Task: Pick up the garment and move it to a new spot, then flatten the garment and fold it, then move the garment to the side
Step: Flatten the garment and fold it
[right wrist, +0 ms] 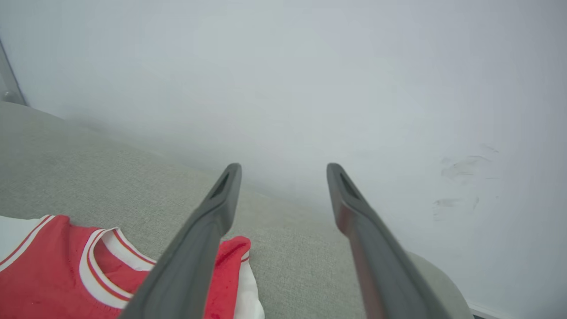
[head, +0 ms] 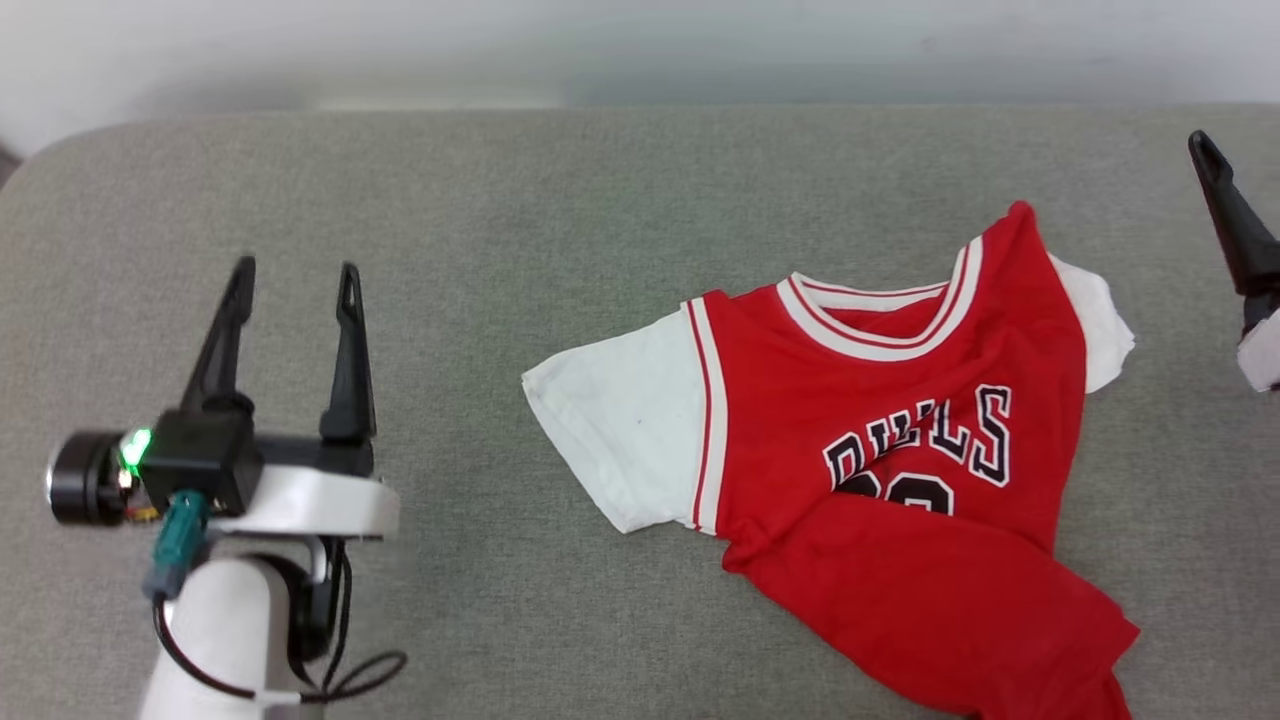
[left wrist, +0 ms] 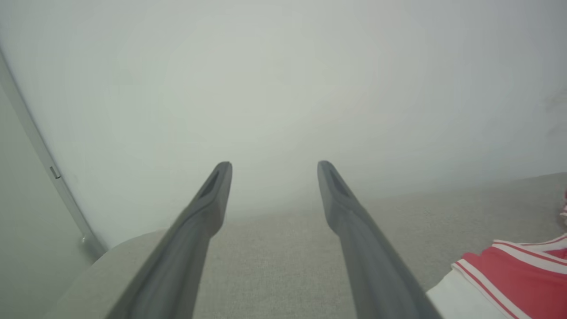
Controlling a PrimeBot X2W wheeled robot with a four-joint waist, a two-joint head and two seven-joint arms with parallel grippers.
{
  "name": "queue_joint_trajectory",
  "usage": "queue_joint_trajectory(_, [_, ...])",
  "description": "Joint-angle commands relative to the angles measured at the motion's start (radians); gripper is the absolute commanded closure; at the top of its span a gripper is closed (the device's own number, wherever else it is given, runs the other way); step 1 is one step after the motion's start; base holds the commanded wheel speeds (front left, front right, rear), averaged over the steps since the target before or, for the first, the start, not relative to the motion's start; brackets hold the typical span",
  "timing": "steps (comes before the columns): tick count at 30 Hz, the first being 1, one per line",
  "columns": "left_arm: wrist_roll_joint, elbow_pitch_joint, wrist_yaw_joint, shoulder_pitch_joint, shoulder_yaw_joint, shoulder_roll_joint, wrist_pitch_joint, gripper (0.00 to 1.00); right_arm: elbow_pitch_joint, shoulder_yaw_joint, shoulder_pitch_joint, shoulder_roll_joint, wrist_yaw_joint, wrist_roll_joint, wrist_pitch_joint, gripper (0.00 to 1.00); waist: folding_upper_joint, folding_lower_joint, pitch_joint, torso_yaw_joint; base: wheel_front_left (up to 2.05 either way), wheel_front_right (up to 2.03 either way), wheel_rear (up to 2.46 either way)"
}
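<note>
The garment [head: 880, 400] should move to a new spot, so my left gripper should grab the edge of its white sleeve [head: 576, 454].
The garment [head: 880, 400], a red jersey with white sleeves and a striped collar, lies rumpled on the grey cushioned surface [head: 500, 200], right of centre. Its lower part is folded up over the number, and one shoulder rises in a peak. The left white sleeve lies spread flat. My left gripper [head: 296, 270] hovers open and empty well to the left of the garment. In the left wrist view the garment's sleeve edge [left wrist: 509, 274] shows right of my left gripper [left wrist: 274, 165]. One right finger [head: 1225, 210] shows at the right edge. My right gripper [right wrist: 284, 168] stands open to the right of the right sleeve.
The grey surface has rounded corners [head: 60, 150] and ends at a pale wall [head: 640, 50] behind it. Bare fabric stretches between the left gripper and the garment and along the back. A scuffed patch of wall [right wrist: 465, 168] is near the right gripper.
</note>
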State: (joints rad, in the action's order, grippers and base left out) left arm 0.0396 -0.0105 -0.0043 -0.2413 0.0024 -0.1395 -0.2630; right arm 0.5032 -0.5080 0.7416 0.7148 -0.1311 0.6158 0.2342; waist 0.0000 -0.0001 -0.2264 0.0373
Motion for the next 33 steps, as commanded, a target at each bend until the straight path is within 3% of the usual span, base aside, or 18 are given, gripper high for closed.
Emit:
queue_joint_trajectory(1, [-0.005,-0.005,-0.015,-0.038,-0.005,-0.015,-0.003,0.00,-0.028,0.065,-0.054,-0.043,0.001,-0.057,0.014,0.00,0.0000,0.0001,0.018,-0.015,0.00,0.00,0.00])
queue_joint_trajectory(4, [-0.007,-0.054,-0.052,-0.107,-0.023,-0.047,0.006,0.00,-0.125,0.239,-0.170,-0.130,0.001,-0.196,0.026,0.00,0.0000,0.0001,0.032,-0.020,0.00,0.00,0.00])
queue_joint_trajectory(8, [0.018,-0.110,-0.097,-0.231,-0.067,-0.090,0.113,0.00,-0.312,0.426,-0.350,-0.264,0.001,-0.355,0.028,0.00,0.0000,0.0001,0.042,-0.024,0.00,0.00,0.00])
queue_joint_trajectory(12, [0.076,-0.151,-0.120,-0.352,-0.136,-0.137,0.275,0.00,-0.488,0.532,-0.491,-0.379,0.001,-0.450,0.004,0.00,0.0000,0.0001,0.041,-0.031,0.00,0.00,0.00])
queue_joint_trajectory(15, [0.163,-0.180,-0.124,-0.443,-0.231,-0.185,0.426,0.00,-0.584,0.558,-0.566,-0.434,0.001,-0.491,-0.016,0.00,0.0000,0.0001,0.032,-0.041,0.00,0.00,0.00])
queue_joint_trajectory(24, [0.536,-0.223,-0.124,-0.678,-0.594,-0.364,0.867,0.00,-0.702,0.571,-0.631,-0.492,0.001,-0.545,-0.040,0.00,0.0000,0.0001,-0.026,-0.077,0.00,0.00,0.00])
queue_joint_trajectory(33, [0.775,-0.302,-0.124,-0.796,-0.832,-0.446,1.131,0.00,-0.696,0.552,-0.572,-0.481,0.001,-0.548,-0.026,0.00,0.0000,0.0001,-0.104,-0.116,0.00,0.00,0.00])
